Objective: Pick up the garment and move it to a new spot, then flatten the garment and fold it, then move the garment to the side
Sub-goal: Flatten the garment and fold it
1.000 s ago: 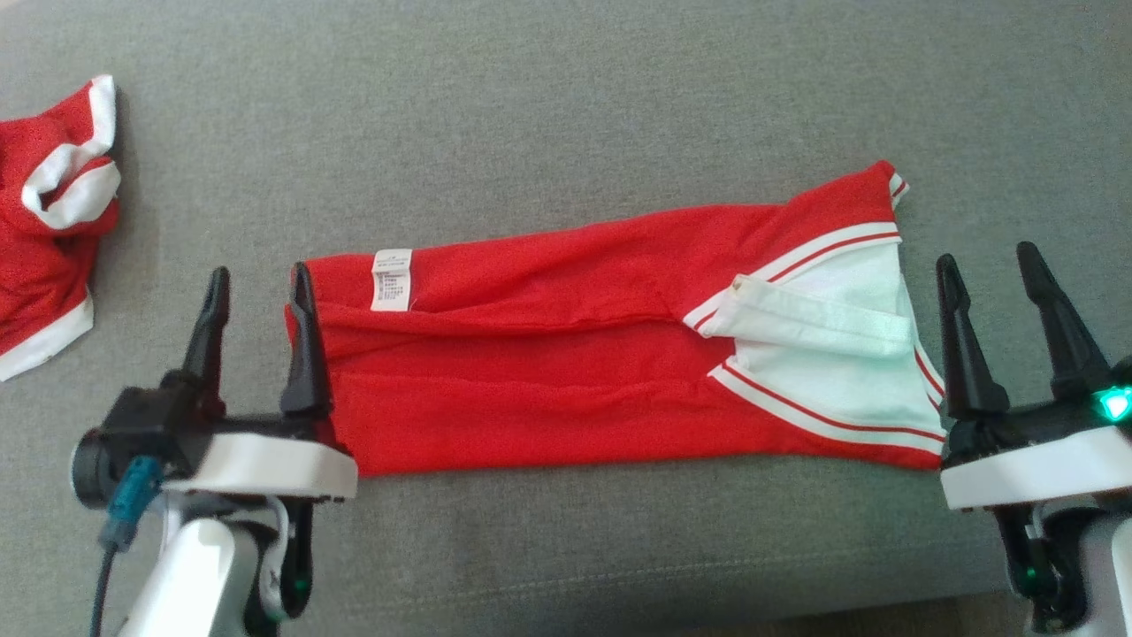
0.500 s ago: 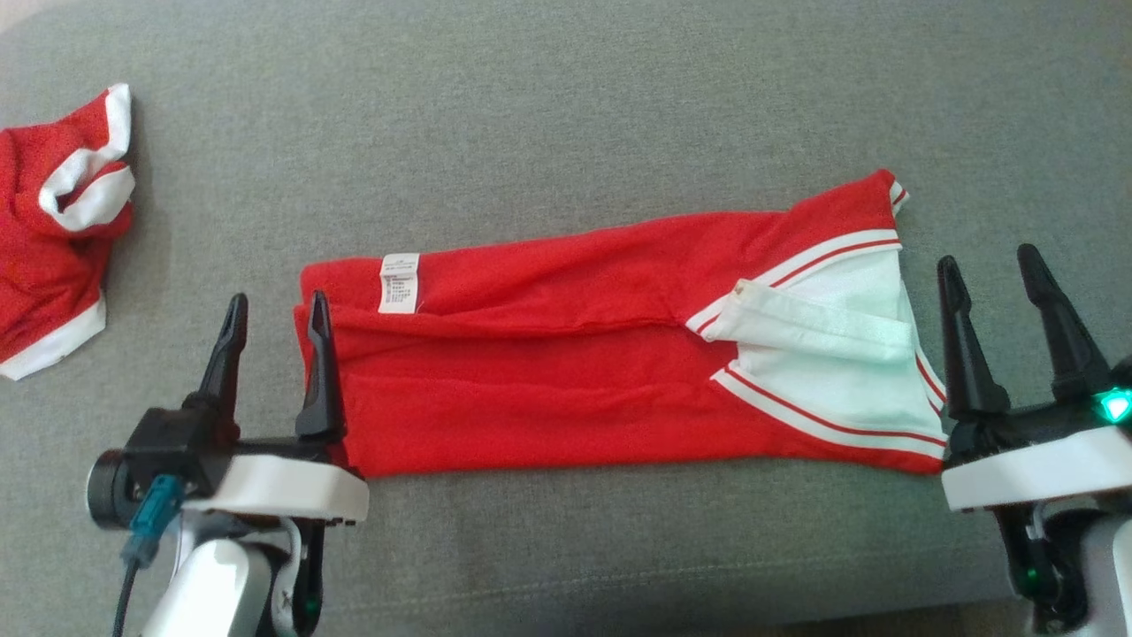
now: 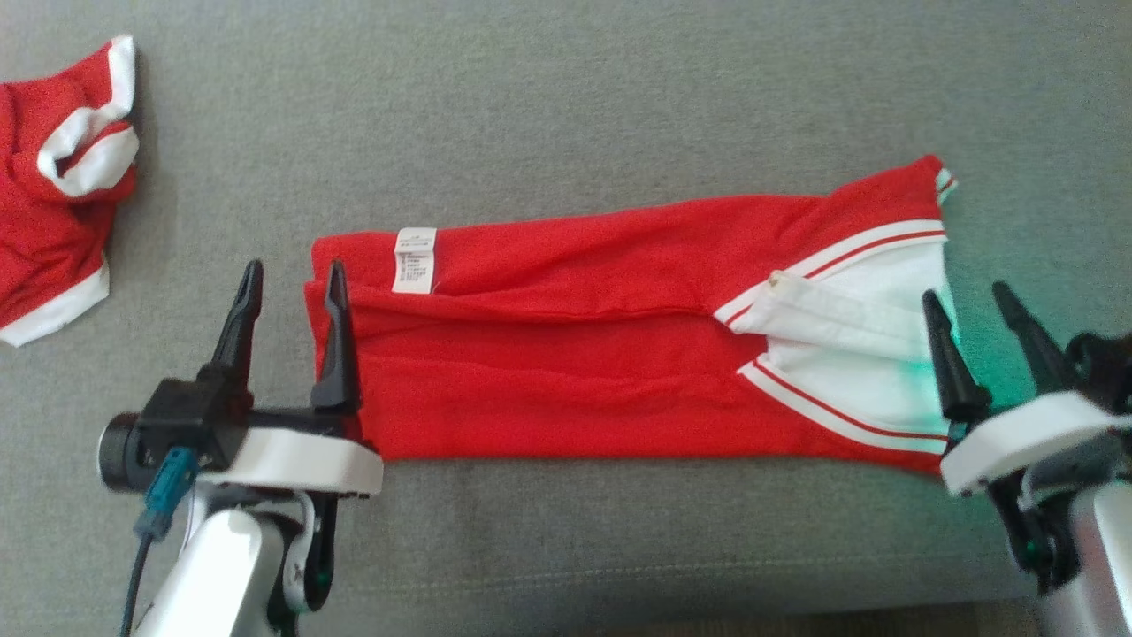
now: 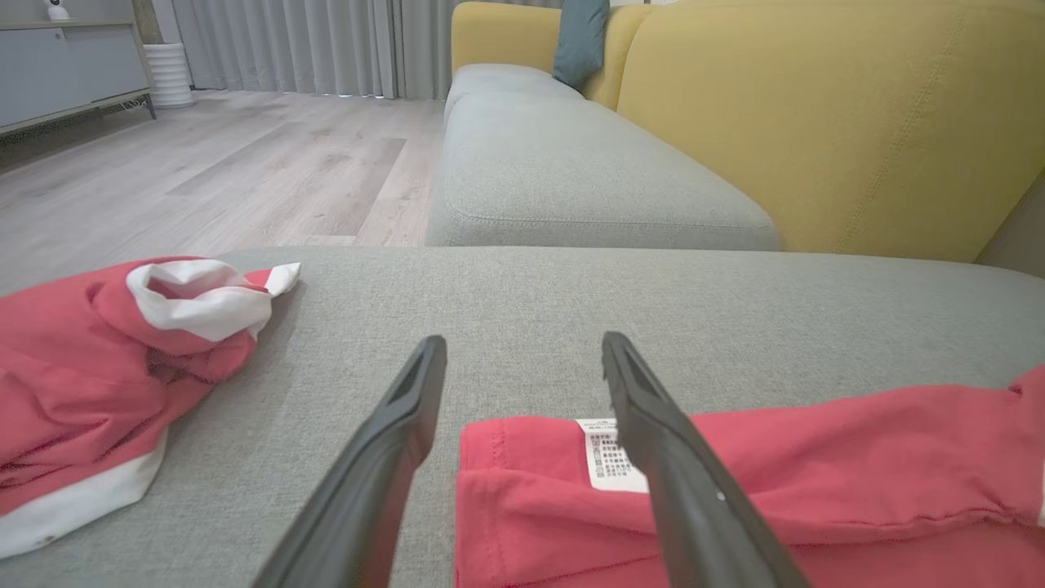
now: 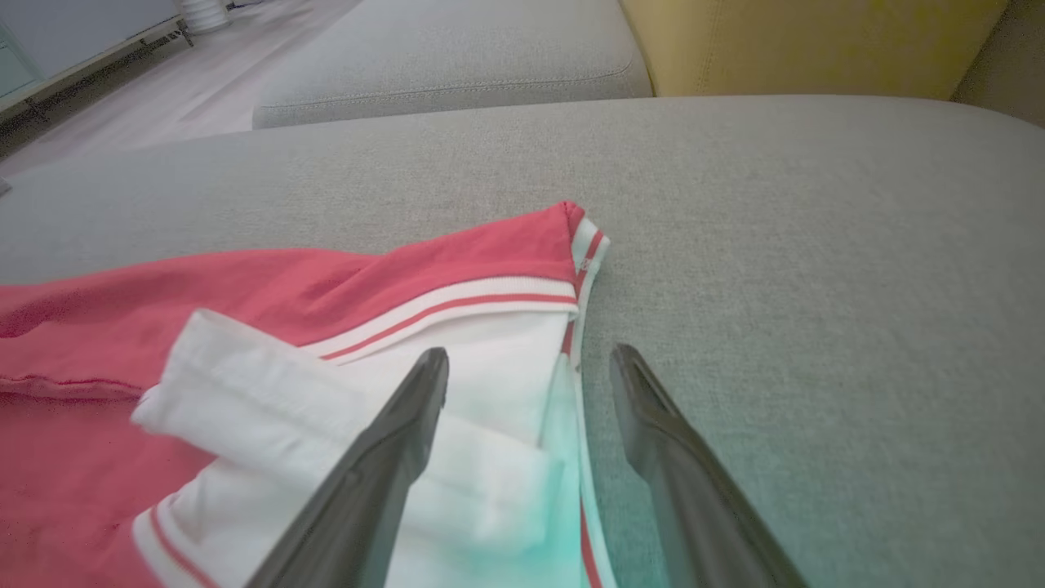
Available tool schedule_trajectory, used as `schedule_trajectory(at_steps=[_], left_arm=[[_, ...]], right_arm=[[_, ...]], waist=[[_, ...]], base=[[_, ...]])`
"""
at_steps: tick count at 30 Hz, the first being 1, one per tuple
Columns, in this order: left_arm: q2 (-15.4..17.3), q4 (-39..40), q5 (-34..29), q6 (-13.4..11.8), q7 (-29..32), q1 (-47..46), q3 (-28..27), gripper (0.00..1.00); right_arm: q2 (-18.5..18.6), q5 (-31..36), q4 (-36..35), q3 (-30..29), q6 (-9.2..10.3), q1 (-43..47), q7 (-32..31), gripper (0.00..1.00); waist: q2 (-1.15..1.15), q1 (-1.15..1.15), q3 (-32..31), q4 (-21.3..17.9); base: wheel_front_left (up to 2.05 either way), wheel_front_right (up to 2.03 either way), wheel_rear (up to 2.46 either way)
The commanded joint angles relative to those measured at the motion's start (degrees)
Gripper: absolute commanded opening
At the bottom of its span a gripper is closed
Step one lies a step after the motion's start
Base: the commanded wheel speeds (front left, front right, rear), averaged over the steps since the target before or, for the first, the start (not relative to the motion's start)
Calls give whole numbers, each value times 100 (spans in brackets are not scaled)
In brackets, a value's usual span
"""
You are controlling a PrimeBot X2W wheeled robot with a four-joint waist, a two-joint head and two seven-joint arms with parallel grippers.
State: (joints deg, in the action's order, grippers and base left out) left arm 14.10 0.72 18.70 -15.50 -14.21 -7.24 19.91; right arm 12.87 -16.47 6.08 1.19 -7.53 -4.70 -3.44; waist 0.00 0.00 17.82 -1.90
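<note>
My right gripper will next fold the long red strip [image 3: 562,382] into a compact bundle, and for that it will grab the garment's white collar edge [image 3: 937,265].
A red garment [image 3: 575,354] lies folded into a long strip across the grey cushion [image 3: 548,106]. It has a white label [image 3: 414,259] near its left end and a white striped collar part [image 3: 849,345] at its right end. My left gripper [image 3: 292,276] stands open at the strip's left edge, its right finger over the red cloth [image 4: 555,523]. My right gripper [image 3: 968,299] is open at the right end, straddling the white hem [image 5: 563,384]. Neither holds cloth.
A second red and white garment [image 3: 53,186] lies crumpled at the far left of the cushion, also in the left wrist view [image 4: 106,351]. A yellow sofa back [image 4: 816,114] rises behind, with another grey seat [image 4: 571,163] and wooden floor [image 4: 204,163] beyond.
The camera has shifted, sliding the scene right and up. My right gripper has moved left and tilted, so its left finger now overlaps the white collar end.
</note>
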Motion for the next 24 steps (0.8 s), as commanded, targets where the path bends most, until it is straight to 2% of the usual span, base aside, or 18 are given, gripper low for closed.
schedule_trajectory(at_steps=[1, 5, 13, 14, 15, 16, 24], left_arm=[[45, 179, -79, 31, -41, -272, -160, 100], [-14, 153, -119, 78, -59, -404, -131, 100], [-84, 132, -180, 118, -75, -497, -195, 100], [-94, 142, -191, 124, -75, -503, -209, 100], [-105, 158, -204, 131, -76, -507, -224, 100], [-118, 173, -218, 139, -76, -509, -240, 100], [-233, 198, -313, 213, -78, -440, -376, 100]], right_arm=[[199, -54, 8, 116, 4, -293, 4, 100], [338, -170, 717, 142, 4, -598, -130, 100], [368, -524, 1223, 366, 4, -760, -583, 100], [368, -613, 1241, 409, 4, -761, -660, 89], [385, -682, 1245, 457, 4, -755, -735, 40], [396, -764, 1229, 489, 4, -744, -791, 0], [619, -1070, 775, 433, 4, -594, -785, 0]], waist=[[0, 0, 114, 90], [0, 0, 277, 210], [0, 0, 367, 283], [0, 0, 368, 289], [0, 0, 368, 296], [0, 0, 368, 303], [0, 0, 289, 319]], base=[[0, 0, 0], [0, 0, 0], [0, 0, 0], [0, 0, 0], [0, 0, 0], [0, 0, 0], [0, 0, 0]])
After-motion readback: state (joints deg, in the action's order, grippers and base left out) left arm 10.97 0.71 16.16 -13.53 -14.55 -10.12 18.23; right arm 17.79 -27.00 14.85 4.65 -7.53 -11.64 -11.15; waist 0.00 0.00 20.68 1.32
